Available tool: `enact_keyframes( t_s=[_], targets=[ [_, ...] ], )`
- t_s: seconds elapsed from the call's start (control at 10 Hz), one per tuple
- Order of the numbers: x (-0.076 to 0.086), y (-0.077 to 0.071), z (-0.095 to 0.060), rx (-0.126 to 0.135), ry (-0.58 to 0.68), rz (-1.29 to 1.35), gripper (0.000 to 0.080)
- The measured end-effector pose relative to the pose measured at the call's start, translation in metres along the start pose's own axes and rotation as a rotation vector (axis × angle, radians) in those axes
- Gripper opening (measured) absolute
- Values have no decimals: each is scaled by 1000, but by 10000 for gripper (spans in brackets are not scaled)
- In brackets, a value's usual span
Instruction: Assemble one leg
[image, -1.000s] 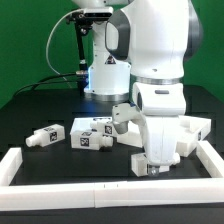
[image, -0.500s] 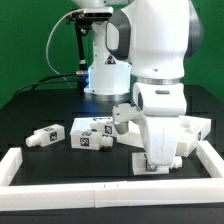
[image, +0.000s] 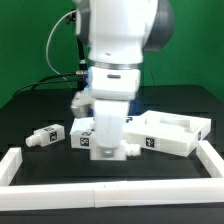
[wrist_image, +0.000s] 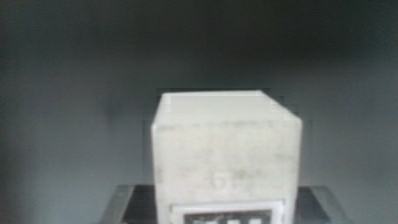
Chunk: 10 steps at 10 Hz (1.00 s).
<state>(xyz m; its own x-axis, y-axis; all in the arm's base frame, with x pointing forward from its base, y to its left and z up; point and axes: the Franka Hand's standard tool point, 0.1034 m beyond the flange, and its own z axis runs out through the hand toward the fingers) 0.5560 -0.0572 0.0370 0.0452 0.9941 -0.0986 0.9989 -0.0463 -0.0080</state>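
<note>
The white leg (wrist_image: 222, 140) is still above the black tabletop, so it is too early for my gripper to release it. My gripper should keep hold for now and first move about 7 cm to my right and about 3 cm down.
In the wrist view a white leg (wrist_image: 222, 140) with a black-and-white tag at its near end stands between my gripper's (wrist_image: 222, 208) dark fingers (wrist_image: 139, 205), which press on its two sides. In the exterior view my gripper (image: 106, 154) is low over the table among the loose legs, and the held leg is mostly hidden by the hand. Another leg (image: 44, 136) lies apart toward the exterior view's left. More legs (image: 82, 132) lie right beside the hand. The peg of the held leg sticks out to the right of the hand in the exterior view.
The large white panel with raised rims (image: 178, 136) lies at the exterior view's right, close to my hand. A white border rail (image: 110, 190) runs along the front and both sides of the black table. The arm's base stands behind.
The arm has swung from beside the panel at the exterior view's right to the group of legs near the middle. The gripper now has a leg between its fingers.
</note>
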Motion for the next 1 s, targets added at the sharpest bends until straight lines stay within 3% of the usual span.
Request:
enact_keyframes(
  t_s=[0.1,0.2,0.6,0.8,1.0],
  targets=[
    [-30,-1,2,4,-5,-1,281],
    [-40,-1,6,7,-6,19,281],
    [-37,-2,9,12,-5,12,281],
    [-58,-10,29,44,-8,8,281],
    [-70,-15,35,57,-6,15,281]
  ],
)
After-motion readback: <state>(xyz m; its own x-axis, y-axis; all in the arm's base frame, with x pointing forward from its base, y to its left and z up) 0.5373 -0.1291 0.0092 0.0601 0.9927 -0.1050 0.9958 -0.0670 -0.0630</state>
